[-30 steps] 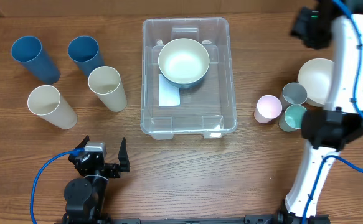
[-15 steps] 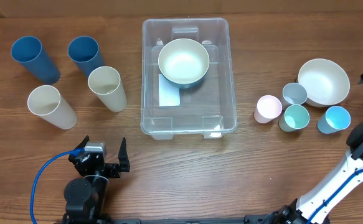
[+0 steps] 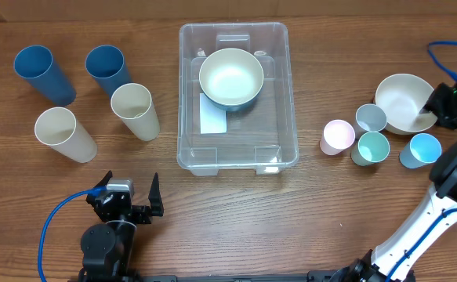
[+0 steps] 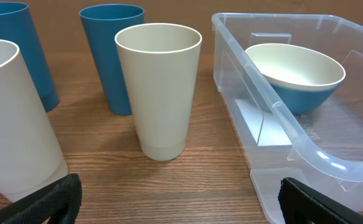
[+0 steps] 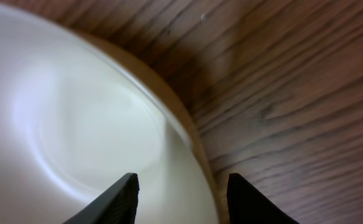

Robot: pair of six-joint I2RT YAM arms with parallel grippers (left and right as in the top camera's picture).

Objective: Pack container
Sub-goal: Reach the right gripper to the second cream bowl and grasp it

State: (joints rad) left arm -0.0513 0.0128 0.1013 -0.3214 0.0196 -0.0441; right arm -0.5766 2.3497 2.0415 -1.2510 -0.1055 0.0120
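The white bowl [image 3: 400, 98] needs to go into the clear container. My right gripper needs to grab the bowl by its thin rim [image 3: 429, 88].
The clear container [image 3: 289, 94] stands mid-table, holding a bowl [image 3: 230, 78] that is cream inside and blue outside. In the left wrist view the container's rim [image 4: 274, 112] and that bowl [image 4: 296, 68] are at the right. My left gripper [image 3: 130, 205] rests open near the front edge, well short of the container, with bare wood between its fingers [image 4: 181, 202]. My right gripper [image 3: 436, 106] sits at the right rim of a white bowl [image 3: 400, 98]. Its jaws [image 5: 182, 193] stand apart astride the rim of that bowl [image 5: 75, 124], one finger inside and one over the wood.
Two tall blue cups [image 3: 44, 73] [image 3: 108, 69] and two tall cream cups [image 3: 134, 110] [image 3: 63, 133] stand at the left. Small pink [image 3: 337, 135], grey [image 3: 370, 119], teal [image 3: 371, 147] and light blue [image 3: 423, 149] cups cluster beside the white bowl.
The right arm swung away from over the small cups and came down with its gripper at the white bowl's right rim. The left arm has not moved.
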